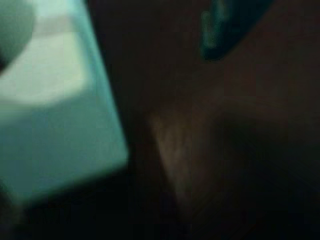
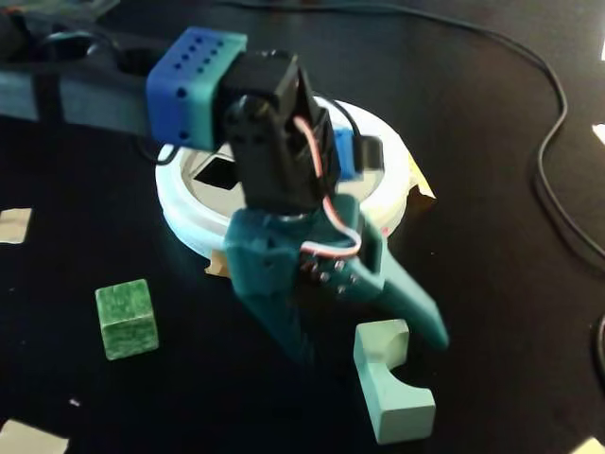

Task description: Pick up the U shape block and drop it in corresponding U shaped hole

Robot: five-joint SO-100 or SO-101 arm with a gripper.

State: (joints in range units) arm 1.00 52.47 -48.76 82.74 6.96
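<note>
The robot will drop the U shape block in the U shaped hole, so its gripper should next grab the block by the thin middle behind the block's round notch.
The U shape block, pale mint green with its round notch facing right, lies on the black table at the front of the fixed view. My gripper hangs open just above and behind it. One teal finger is to the block's left and the other is above its right side. In the wrist view the block fills the left side, blurred and very close, and a teal finger shows at the top right. The tan disc in its white ring lies behind the arm. The U shaped hole is hidden by the arm.
A darker mottled green cube sits at the front left. A plain square cutout shows in the disc. A black cable curves along the right side. Pale tape scraps lie at the left edge.
</note>
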